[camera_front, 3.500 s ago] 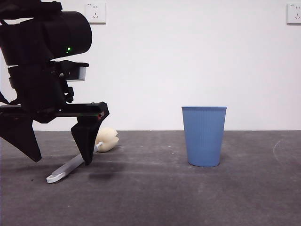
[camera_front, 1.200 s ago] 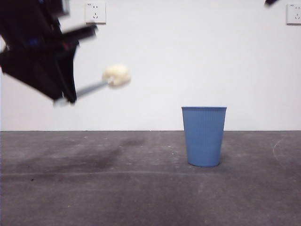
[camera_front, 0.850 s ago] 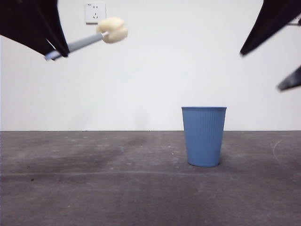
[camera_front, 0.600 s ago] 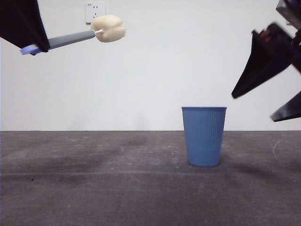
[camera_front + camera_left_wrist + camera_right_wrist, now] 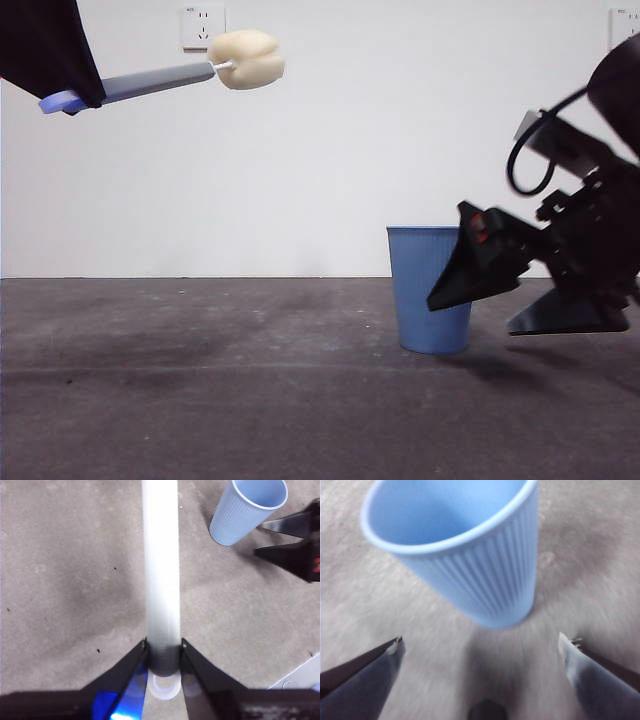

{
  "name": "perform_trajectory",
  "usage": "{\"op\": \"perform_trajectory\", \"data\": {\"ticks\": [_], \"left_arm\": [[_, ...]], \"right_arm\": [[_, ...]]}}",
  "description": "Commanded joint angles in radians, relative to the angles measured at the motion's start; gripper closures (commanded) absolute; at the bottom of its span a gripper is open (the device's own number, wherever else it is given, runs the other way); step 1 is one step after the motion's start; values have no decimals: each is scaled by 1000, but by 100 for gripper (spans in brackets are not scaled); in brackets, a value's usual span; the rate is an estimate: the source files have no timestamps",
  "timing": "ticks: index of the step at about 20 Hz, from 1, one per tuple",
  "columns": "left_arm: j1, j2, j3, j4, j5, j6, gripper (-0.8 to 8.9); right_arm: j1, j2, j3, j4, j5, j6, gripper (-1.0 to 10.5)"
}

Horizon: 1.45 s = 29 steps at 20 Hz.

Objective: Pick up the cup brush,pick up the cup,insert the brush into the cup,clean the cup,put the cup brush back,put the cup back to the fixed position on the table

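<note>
I need to hold the blue cup open for the brush (image 5: 246, 61), so my right gripper needs to grip the cup by its ribbed side (image 5: 418, 290) next.
My left gripper (image 5: 75, 98) is high at the upper left, shut on the cup brush's grey handle (image 5: 150, 82); the cream sponge head (image 5: 250, 59) points right. In the left wrist view the jaws (image 5: 163, 647) clamp the handle (image 5: 160, 570). The blue ribbed cup (image 5: 425, 288) stands upright on the table (image 5: 200, 400). It also shows in the left wrist view (image 5: 247, 510). My right gripper (image 5: 480, 300) is low at the right, open, close beside the cup. In the right wrist view the cup (image 5: 465, 555) stands just ahead of the open gripper (image 5: 482, 645), not between the jaws.
A white wall with two sockets (image 5: 203, 26) stands behind the table. A pale object's corner (image 5: 300, 677) lies at the edge of the left wrist view.
My right gripper has come down from the upper right to table height, close beside the cup. My left gripper raised the brush off the table and now holds it high and nearly still.
</note>
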Motion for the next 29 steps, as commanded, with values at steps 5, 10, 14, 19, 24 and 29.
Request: {"op": "perform_trajectory", "data": {"ticks": [5,10,14,19,24,29], "left_arm": [[-3,-2,-10,2,-3,12,822],[-3,-2,-10,2,-3,11,822],[-3,-2,-10,4,-3,11,822],[-3,-2,-10,6,-3,11,822],[-3,-2,-10,6,-3,12,822],[-3,-2,-10,-14,-5,34,822]], "right_arm": [[21,164,-8,270,46,-29,351],[21,277,-7,449,45,-30,352],[22,298,10,492,45,-34,353],[29,298,45,497,43,-34,447],[34,298,46,489,44,-32,833],[36,296,46,451,41,-24,958]]}}
